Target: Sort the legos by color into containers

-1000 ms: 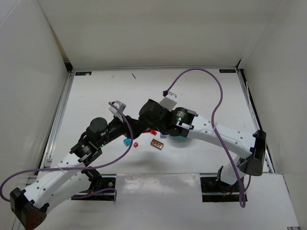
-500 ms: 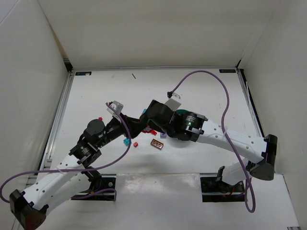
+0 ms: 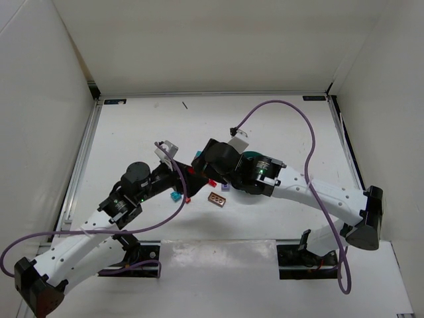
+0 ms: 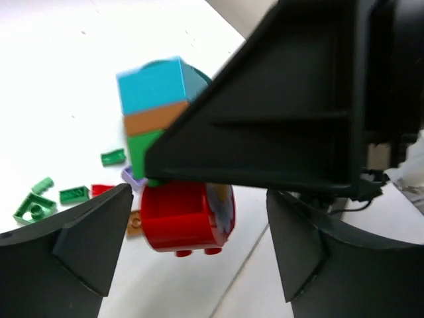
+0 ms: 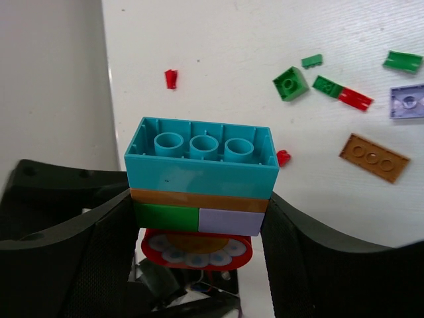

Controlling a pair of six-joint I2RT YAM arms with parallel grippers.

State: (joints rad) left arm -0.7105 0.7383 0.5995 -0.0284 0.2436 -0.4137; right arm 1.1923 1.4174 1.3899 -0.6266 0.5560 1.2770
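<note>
The lego stack needs to be split by color, so my left gripper should next grab its red end piece [image 4: 175, 215] and leave the green piece [image 4: 140, 154] in my right gripper.
My right gripper [image 5: 199, 202] is shut on a stack of legos [image 5: 201, 165]: a teal brick on top, then a brown plate, green and lavender pieces, and a round red piece [image 5: 196, 250] with a flower face. In the left wrist view that red piece [image 4: 179, 215] hangs between the spread fingers of my left gripper [image 4: 199, 228], which is open and touches nothing. Both grippers meet above the table's middle [image 3: 196, 171]. The teal bowl [image 3: 249, 157] with the containers is mostly hidden under the right arm.
Loose legos lie on the white table: green pieces [image 5: 289, 83], a red plate [image 5: 356, 99], a lavender square [image 5: 407, 101], a brown plate [image 5: 373, 158] and small red bits [image 5: 171, 78]. From above, a teal brick [image 3: 175, 196] and a brown plate [image 3: 216, 199] lie below the grippers.
My left gripper has opened and let go of the red end of the stack. The left arm has shifted slightly right. The right gripper still holds the stack.
</note>
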